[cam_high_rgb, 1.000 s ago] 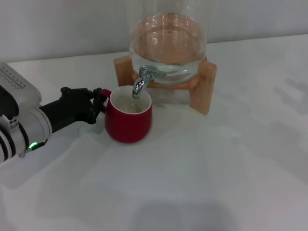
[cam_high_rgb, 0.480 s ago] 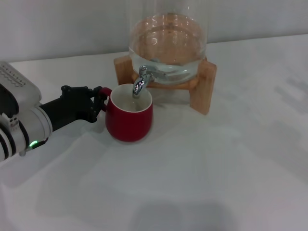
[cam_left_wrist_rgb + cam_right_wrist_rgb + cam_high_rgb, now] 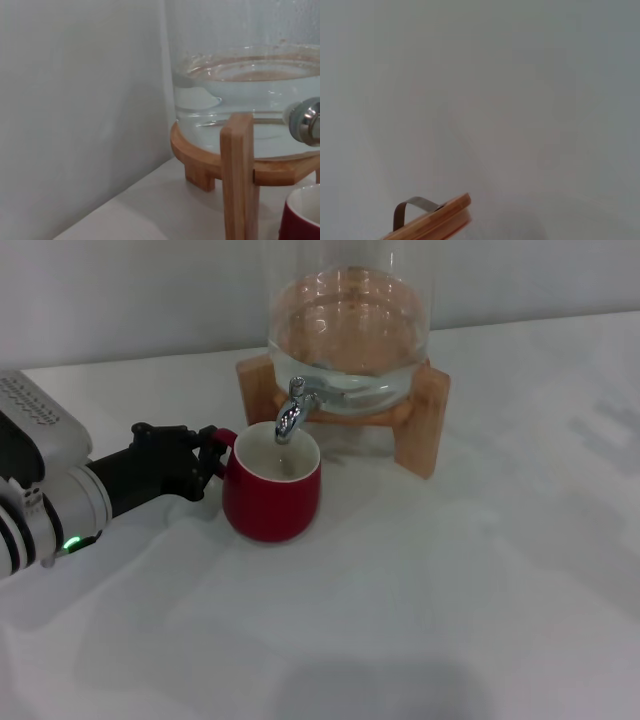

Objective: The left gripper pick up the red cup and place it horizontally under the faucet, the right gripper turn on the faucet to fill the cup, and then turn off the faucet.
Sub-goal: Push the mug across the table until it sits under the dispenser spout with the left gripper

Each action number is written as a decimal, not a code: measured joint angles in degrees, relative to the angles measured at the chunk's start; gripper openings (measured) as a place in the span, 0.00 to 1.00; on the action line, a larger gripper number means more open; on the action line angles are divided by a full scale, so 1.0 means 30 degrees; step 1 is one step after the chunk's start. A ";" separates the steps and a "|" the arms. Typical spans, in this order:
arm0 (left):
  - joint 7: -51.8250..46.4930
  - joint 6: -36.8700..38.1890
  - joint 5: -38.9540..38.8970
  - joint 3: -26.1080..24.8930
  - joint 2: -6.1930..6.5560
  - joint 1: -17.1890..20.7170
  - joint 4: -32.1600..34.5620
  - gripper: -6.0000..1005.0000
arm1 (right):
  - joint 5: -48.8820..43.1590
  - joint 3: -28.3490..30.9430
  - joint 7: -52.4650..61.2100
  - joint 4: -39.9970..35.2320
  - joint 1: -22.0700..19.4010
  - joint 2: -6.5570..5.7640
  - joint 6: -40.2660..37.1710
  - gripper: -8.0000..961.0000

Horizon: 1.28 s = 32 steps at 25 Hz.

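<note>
The red cup's base sits on the tabletop below the spout point(image 3: 280, 543) and the red cup would stand, so it is time for my left gripper to open.
The red cup point(image 3: 270, 495) stands upright on the white table, its white inside directly below the spout of the chrome faucet point(image 3: 291, 410). My left gripper point(image 3: 212, 455) reaches in from the left and is shut on the cup's small handle. The left wrist view shows a sliver of the cup's rim point(image 3: 302, 220) and the base of the faucet point(image 3: 306, 121). No water stream shows. The right gripper is out of view.
The faucet is fixed to a clear glass jar point(image 3: 350, 330) holding water, on a wooden stand point(image 3: 425, 425) at the back of the table point(image 3: 450, 580). The right wrist view shows only a wooden lid point(image 3: 432, 222) with a metal loop against a grey wall.
My left gripper has slid the cup a little to the right, bringing it more squarely under the spout.
</note>
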 joint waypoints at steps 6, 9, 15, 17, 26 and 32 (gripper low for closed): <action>-0.0004 -0.0019 0.0001 0.0123 0.0000 0.0010 0.0017 0.20 | 0.0000 -0.0001 0.0001 0.0000 -0.0001 0.0000 -0.0020 0.69; -0.0023 -0.0005 -0.0014 0.0130 -0.0001 0.0024 0.0018 0.21 | 0.0000 -0.0001 0.0001 0.0000 -0.0001 -0.0001 -0.0026 0.69; -0.0021 -0.0007 -0.0068 0.0131 0.0000 0.0104 0.0025 0.22 | 0.0000 0.0021 0.0001 0.0000 -0.0002 0.0000 -0.0026 0.69; -0.0015 -0.0006 -0.0094 0.0131 0.0000 0.0119 0.0028 0.22 | 0.0000 0.0025 0.0001 0.0000 -0.0001 0.0000 -0.0030 0.69; -0.0004 0.0001 -0.0138 0.0128 -0.0001 0.0157 0.0082 0.24 | 0.0000 0.0030 0.0002 0.0000 -0.0004 0.0001 -0.0054 0.69; 0.0065 -0.0129 -0.0169 0.0034 -0.0025 0.0356 0.0042 0.24 | -0.0001 0.0191 0.0002 0.0001 -0.0123 0.0000 -0.0034 0.69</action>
